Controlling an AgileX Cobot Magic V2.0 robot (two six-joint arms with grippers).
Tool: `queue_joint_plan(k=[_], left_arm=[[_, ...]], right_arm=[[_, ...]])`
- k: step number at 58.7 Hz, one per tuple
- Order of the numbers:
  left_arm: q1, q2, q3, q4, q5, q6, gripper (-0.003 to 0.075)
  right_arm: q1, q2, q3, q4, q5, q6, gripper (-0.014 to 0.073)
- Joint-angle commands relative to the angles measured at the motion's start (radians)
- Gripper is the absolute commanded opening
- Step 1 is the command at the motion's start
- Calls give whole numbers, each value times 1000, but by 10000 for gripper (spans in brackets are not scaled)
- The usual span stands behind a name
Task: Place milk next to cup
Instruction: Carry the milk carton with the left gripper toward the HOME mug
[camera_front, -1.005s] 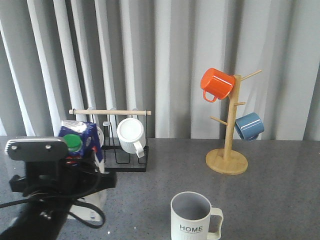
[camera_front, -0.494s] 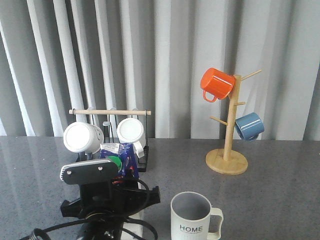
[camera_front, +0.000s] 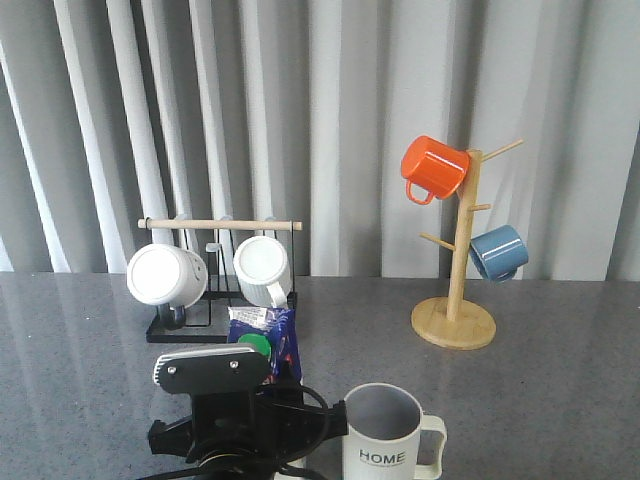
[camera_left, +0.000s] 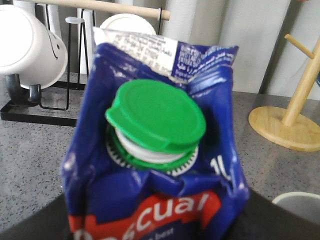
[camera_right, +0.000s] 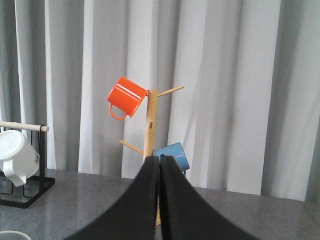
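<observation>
The carton's lower part (camera_front: 292, 467) is down at the tabletop beside the cup (camera_front: 385, 435), so it is now time for my left gripper to open.
The milk (camera_front: 270, 335), a dark-blue carton with a green cap and red label, is held in my left gripper (camera_front: 240, 420) at the front of the table, just left of the cup. In the left wrist view the carton (camera_left: 155, 150) fills the picture; the fingers are dark blurs low on either side of it. The cup (camera_front: 385, 435), off-white with "HOME" in black and its handle to the right, stands at the front centre; its rim shows in the left wrist view (camera_left: 300, 205). My right gripper (camera_right: 160, 162) is shut and empty, and does not show in the front view.
A black wire rack (camera_front: 215, 290) with a wooden bar holds two white mugs at the back left. A wooden mug tree (camera_front: 455, 320) at the back right carries an orange mug (camera_front: 433, 168) and a blue mug (camera_front: 498, 252). Grey curtains hang behind.
My left arm has carried the milk from the far left to the right and lower, ending close beside the cup. The cup has not moved.
</observation>
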Motion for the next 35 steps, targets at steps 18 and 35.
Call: queue_joint_plan(k=[18,35], left_arm=[[-6,-39,-26,46,-34,-2,-7],[-6,-39,-26,46,-34,-2,-7]], right_arm=[[-5,-1,-26,-6,-69,-4,-8],[-5,-1,-26,-6,-69,-4,-8]])
